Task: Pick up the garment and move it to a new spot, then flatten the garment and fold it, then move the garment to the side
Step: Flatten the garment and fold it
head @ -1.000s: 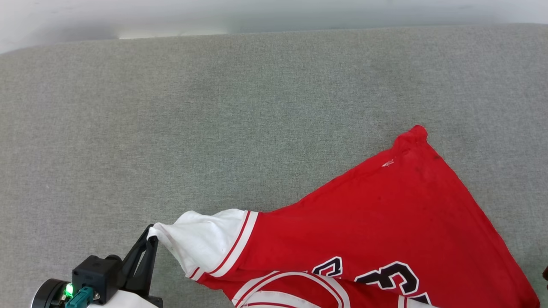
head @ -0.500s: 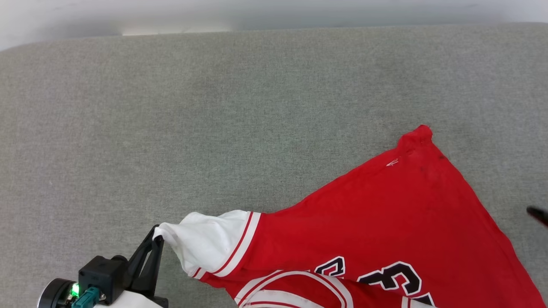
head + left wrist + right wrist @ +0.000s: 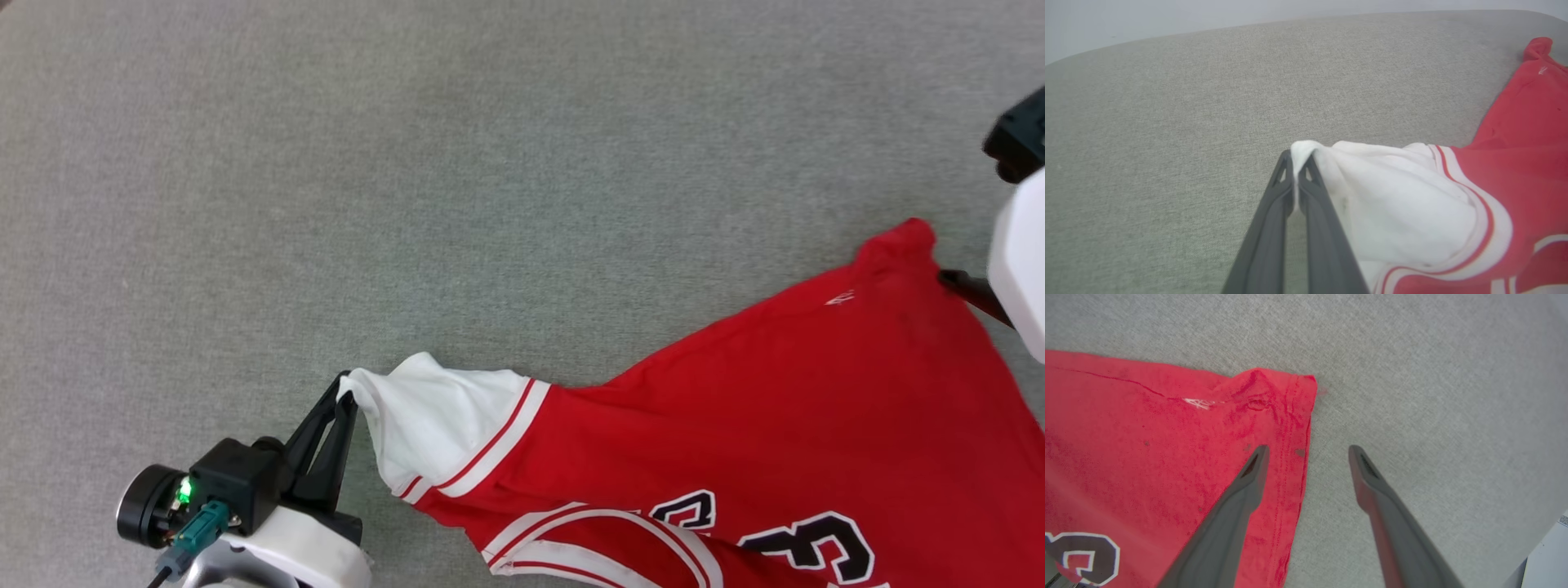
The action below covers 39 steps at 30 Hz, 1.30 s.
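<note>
My right gripper grabs the garment's bunched red hem corner (image 3: 911, 241) next. The cloth puckers up there while the red body (image 3: 784, 392) lies flat.
The garment (image 3: 775, 425), red with a white sleeve (image 3: 441, 420) and black white-edged print, lies spread on the grey surface at the lower right of the head view. My left gripper (image 3: 347, 394) is shut on the sleeve's tip, and the left wrist view shows the white cloth (image 3: 1404, 212) pinched between its fingertips (image 3: 1298, 157). My right gripper (image 3: 1308, 449) is open at the garment's far corner. Its left finger is over the red hem (image 3: 1290, 416) and its right finger over bare surface. One of its dark fingers (image 3: 963, 291) shows at the right edge of the head view.
The grey fabric surface (image 3: 490, 188) stretches wide to the left of the garment and beyond it. Its rounded far edge (image 3: 1167, 38) meets a pale background in the left wrist view. My right arm's pale forearm (image 3: 1020, 269) stands at the head view's right edge.
The head camera has shifted, so the surface's far edge has left the picture. My right arm has come in at the right edge beside the garment's corner. My left gripper still holds the sleeve.
</note>
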Available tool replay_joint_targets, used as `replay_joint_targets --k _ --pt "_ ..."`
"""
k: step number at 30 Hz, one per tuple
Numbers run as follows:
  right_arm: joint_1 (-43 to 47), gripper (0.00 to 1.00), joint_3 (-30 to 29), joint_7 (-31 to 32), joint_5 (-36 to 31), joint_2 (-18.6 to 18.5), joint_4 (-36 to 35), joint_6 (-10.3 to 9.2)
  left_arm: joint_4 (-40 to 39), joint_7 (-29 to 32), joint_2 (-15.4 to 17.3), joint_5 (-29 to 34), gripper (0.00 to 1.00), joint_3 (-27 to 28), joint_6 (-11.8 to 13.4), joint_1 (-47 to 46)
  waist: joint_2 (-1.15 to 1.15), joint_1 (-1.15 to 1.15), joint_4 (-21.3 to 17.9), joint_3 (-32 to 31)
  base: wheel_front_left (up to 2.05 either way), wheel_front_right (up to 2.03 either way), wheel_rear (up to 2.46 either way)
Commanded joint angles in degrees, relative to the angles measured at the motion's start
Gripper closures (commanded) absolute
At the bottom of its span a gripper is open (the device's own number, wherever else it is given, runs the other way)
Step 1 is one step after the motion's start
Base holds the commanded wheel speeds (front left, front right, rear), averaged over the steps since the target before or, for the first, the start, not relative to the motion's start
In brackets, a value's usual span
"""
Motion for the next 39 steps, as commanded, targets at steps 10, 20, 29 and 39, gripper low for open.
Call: replay_joint_targets --k 10,20,29,39 --pt "-6.06 0.0 11.37 -4.62 -0.36 5.31 14.46 -0.04 1.79 -0.32 -2.15 1.14 1.0 -0.18 -1.4 -3.58 0.0 0.0 3.05 4.79 0.0 0.0 0.0" --pt "-8.51 1.0 15.51 -16.69 2.96 5.62 16.32 -0.03 3.98 -0.52 -2.09 1.18 1.0 0.37 -1.66 -2.96 0.0 0.0 0.83 0.61 0.0 0.0 0.0" --pt "-11.97 1.0 17.03 -30.59 3.91 4.76 13.63 -0.04 2.36 -0.67 0.44 3.76 1.0 2.44 -0.36 -4.45 0.0 0.0 -2.29 -5.75 0.0 0.0 0.0" --pt "-16.72 1.0 14.38 -42.26 4.59 4.06 12.26 -0.04 0.35 3.12 3.8 6.54 1.0 5.29 -3.1 -16.03 0.0 0.0 -5.15 -8.96 0.0 0.0 0.0"
